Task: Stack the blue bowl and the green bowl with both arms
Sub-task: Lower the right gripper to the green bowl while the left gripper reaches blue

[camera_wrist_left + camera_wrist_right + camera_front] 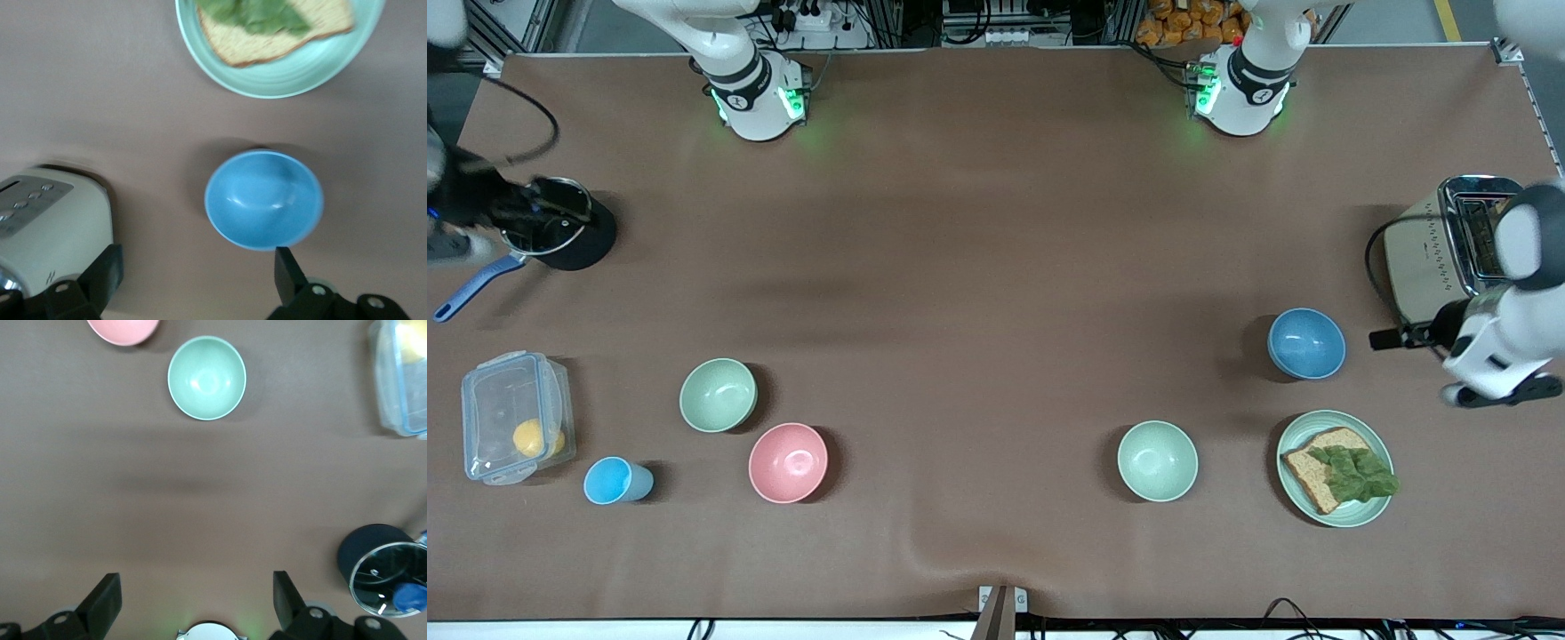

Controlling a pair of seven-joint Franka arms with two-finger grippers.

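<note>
The sage green bowl is to be stacked, so the right gripper should next grab it by its rim.
The blue bowl (pixel 1306 343) stands upright near the left arm's end, between the toaster and the bread plate; it also shows in the left wrist view (pixel 263 199). The sage green bowl (pixel 718 395) stands upright near the right arm's end, beside the pink bowl; it also shows in the right wrist view (pixel 207 378). My left gripper (pixel 1458 360) hangs open and empty above the table between the toaster and the blue bowl, its open jaws in the left wrist view (pixel 197 260). My right gripper (pixel 507 209) is open and empty, high over bare table beside the black pot (pixel 193 587).
A toaster (pixel 1449 258) and a green plate (pixel 1378 449) with bread and lettuce flank the blue bowl. A paler mint bowl (pixel 1158 460) stands mid-table. A pink bowl (pixel 788 462), light-blue cup (pixel 615 481), clear lidded box (pixel 511 427) and lidded black pot (pixel 560 231) are near the right arm's end.
</note>
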